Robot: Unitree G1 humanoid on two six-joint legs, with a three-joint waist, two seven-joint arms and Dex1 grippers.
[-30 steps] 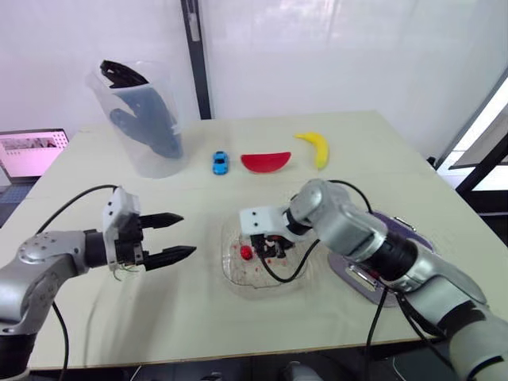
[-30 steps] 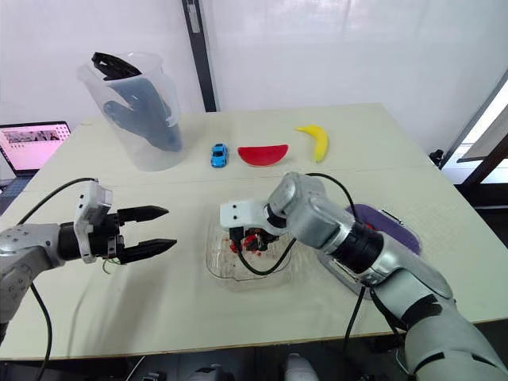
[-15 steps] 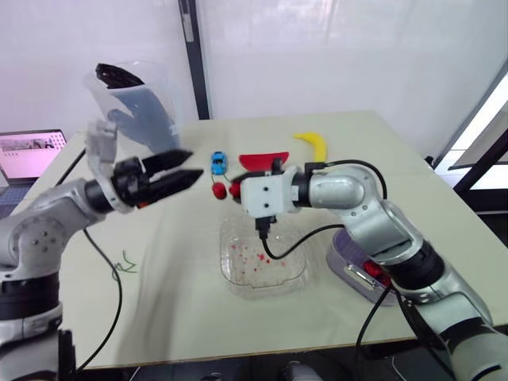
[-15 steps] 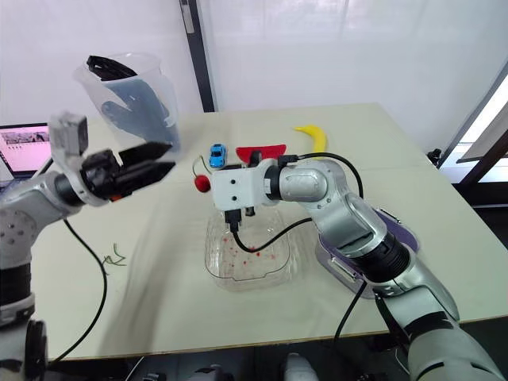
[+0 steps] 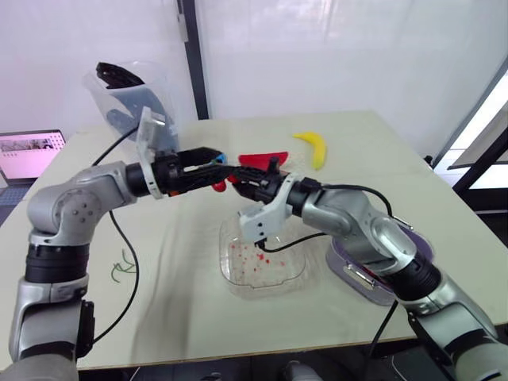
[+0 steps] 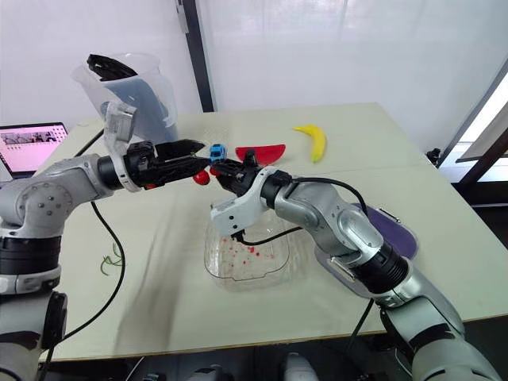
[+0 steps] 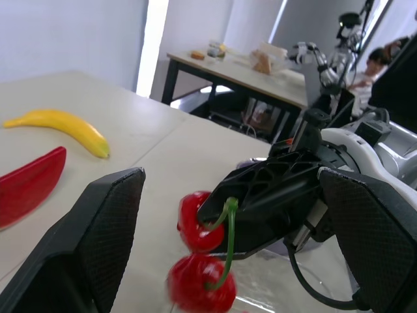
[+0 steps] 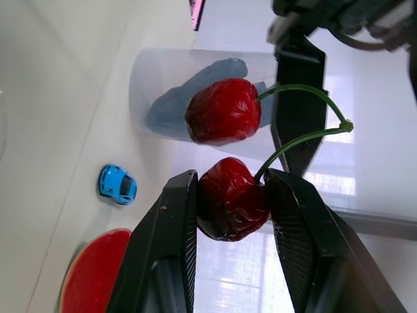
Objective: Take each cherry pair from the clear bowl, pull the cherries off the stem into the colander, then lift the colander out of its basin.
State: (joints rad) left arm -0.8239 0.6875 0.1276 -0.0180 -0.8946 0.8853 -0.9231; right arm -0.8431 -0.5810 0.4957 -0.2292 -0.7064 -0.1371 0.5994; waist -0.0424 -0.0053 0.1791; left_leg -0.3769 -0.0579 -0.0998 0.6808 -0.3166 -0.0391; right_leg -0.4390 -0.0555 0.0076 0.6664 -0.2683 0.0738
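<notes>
The left gripper grabs the stem by its joined top next, since that sticks out free while my right gripper's black fingers crowd the upper cherry.
My right gripper is shut on one red cherry of a pair, held in the air above the far rim of the clear bowl. The second cherry hangs free on the shared green stem. My left gripper is open and reaches in from the left, its fingers standing on either side of the pair without touching it. Only red smears lie in the bowl. The purple basin with the colander sits to the right, largely hidden behind my right arm.
Bare green stems lie on the table at the left. At the back stand a clear jug holding dark gloves, a blue toy car, a red melon slice and a banana. A laptop sits at the far left.
My right gripper lifted the cherry pair out of the bowl and turned it towards the left. My left gripper rose higher and moved right until its fingers flank the pair.
</notes>
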